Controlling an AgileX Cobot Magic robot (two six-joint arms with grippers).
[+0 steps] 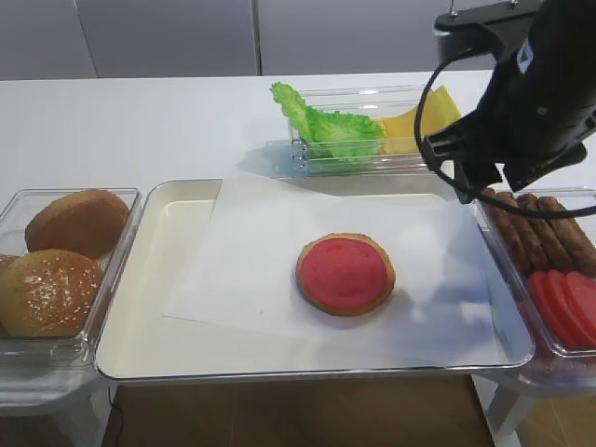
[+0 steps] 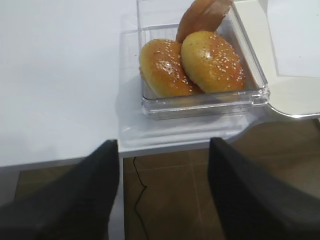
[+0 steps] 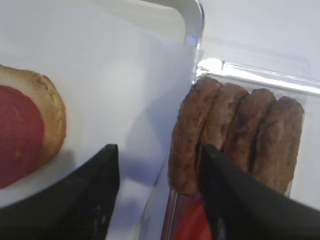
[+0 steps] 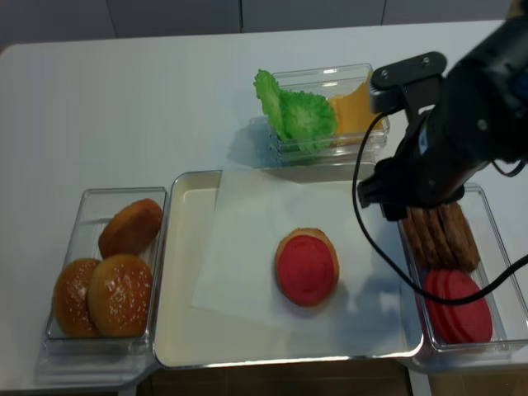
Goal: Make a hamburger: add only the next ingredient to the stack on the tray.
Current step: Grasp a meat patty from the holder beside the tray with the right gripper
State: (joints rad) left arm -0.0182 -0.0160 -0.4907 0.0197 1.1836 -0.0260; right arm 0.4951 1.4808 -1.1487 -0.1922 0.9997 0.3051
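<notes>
The outermost dark-brown meat patty has neighbouring patties packed against its broad side. The robot's right gripper needs to grab that patty by its upper edge (image 4: 415,238) next.
The stack (image 1: 345,273), a tan bun base topped by a red disc, lies on the paper in the cream tray (image 1: 149,317). Several dark-brown meat patties (image 1: 535,231) stand on edge in a clear tub to the tray's right. My right gripper (image 3: 159,147) is open and straddles the tub's left wall. The leftmost patty (image 3: 186,142) is between its fingers; the right finger (image 3: 235,195) hovers above the patties, and the left finger (image 3: 95,195) hangs over the tray paper. My left gripper (image 2: 164,142) is open and holds nothing, off the table's front edge near the bun tub.
Red tomato slices (image 1: 568,303) share the patty tub. A clear tub of lettuce (image 1: 328,126) and cheese (image 1: 416,119) stands behind the tray. Domed sesame buns (image 1: 51,291) fill a tub at the left. The right arm's cable (image 4: 371,239) loops over the tray's right side.
</notes>
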